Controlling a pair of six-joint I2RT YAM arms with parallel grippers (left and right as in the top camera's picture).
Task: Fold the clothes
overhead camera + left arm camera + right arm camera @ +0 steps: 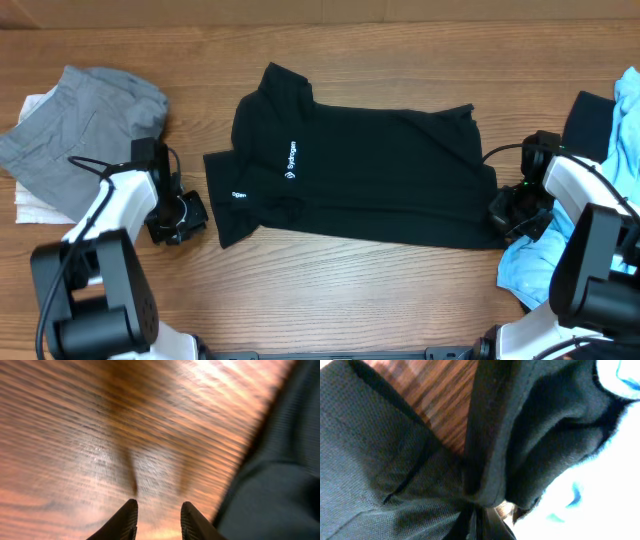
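Note:
I need to fold the far side of the shirt onto its near side, so I should grab the black shirt [360, 175] by its far sleeve with my left gripper next.
A black short-sleeved shirt [360, 175] with a small white chest logo lies spread on the wooden table, collar to the left. My left gripper [185, 215] is open and empty just left of its sleeve; in the left wrist view its fingers [159, 517] hang over bare wood with the shirt's edge [280, 485] to the right. My right gripper [505, 215] is at the shirt's lower right corner. In the right wrist view its fingers [479, 522] are shut on a fold of the black fabric [395, 460].
A grey garment [85, 125] over a white one [35, 205] lies at the far left. A light blue garment [535, 265] and a black one [590, 120] lie at the right edge, close to my right arm.

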